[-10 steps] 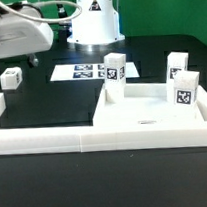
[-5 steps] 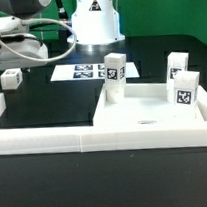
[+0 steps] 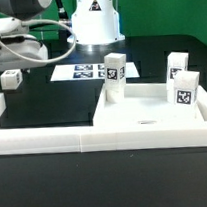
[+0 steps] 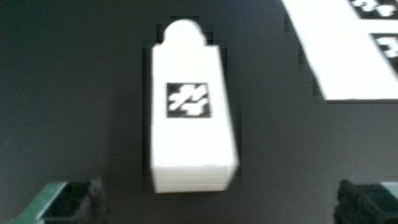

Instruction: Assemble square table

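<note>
The white leg has to go into the tabletop with its narrow tip, so my gripper should next pick the leg up by its blunt end [image 4: 194, 176] and keep that tip free.
The white square tabletop [image 3: 142, 111] lies flat at the exterior view's right. Three tagged white legs stand upright at it: one at its far corner [image 3: 114, 71] and two at its right side [image 3: 176, 65] [image 3: 185, 90]. A fourth leg [image 3: 11, 80] lies on the black table at the far left. In the wrist view this leg [image 4: 189, 110] shows its tag, lengthwise between my fingers. My gripper [image 4: 217, 205] hangs over its blunt end, open, touching nothing. Both dark fingertips [image 4: 71, 200] stand wide of the leg.
The marker board [image 3: 87, 70] lies flat behind the tabletop, and its edge shows in the wrist view [image 4: 356, 50]. A low white border wall [image 3: 104, 140] runs along the front and up the left side [image 3: 0, 107]. The arm's base [image 3: 93, 17] stands behind.
The arm has swung over the lying leg since one second ago; its bulky wrist shifted down and left in the exterior view. The jaws have stayed open. No part has moved.
</note>
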You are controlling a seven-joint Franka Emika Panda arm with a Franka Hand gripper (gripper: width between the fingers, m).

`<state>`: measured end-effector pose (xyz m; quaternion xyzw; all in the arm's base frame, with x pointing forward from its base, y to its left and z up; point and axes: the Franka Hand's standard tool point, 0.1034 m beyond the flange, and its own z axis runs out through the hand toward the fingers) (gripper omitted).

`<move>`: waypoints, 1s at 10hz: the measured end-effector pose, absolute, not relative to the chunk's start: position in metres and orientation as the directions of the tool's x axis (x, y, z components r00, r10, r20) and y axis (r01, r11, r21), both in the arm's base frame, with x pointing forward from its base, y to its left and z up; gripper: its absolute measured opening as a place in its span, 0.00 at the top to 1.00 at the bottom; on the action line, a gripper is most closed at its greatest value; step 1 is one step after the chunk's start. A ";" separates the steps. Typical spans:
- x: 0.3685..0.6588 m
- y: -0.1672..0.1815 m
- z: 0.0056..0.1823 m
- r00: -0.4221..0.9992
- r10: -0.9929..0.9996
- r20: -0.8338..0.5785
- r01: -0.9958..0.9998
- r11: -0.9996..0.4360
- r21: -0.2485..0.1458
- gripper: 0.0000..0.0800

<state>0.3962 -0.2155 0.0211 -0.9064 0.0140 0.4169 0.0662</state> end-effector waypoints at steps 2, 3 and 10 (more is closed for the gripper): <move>0.371 -0.208 0.012 0.643 0.026 -0.765 -0.090 -0.990 -0.109 0.19; 0.372 -0.208 0.012 0.643 0.026 -0.766 -0.090 -0.990 -0.110 0.19; 0.371 -0.208 0.011 0.640 0.026 -0.768 -0.091 -0.990 -0.109 0.64</move>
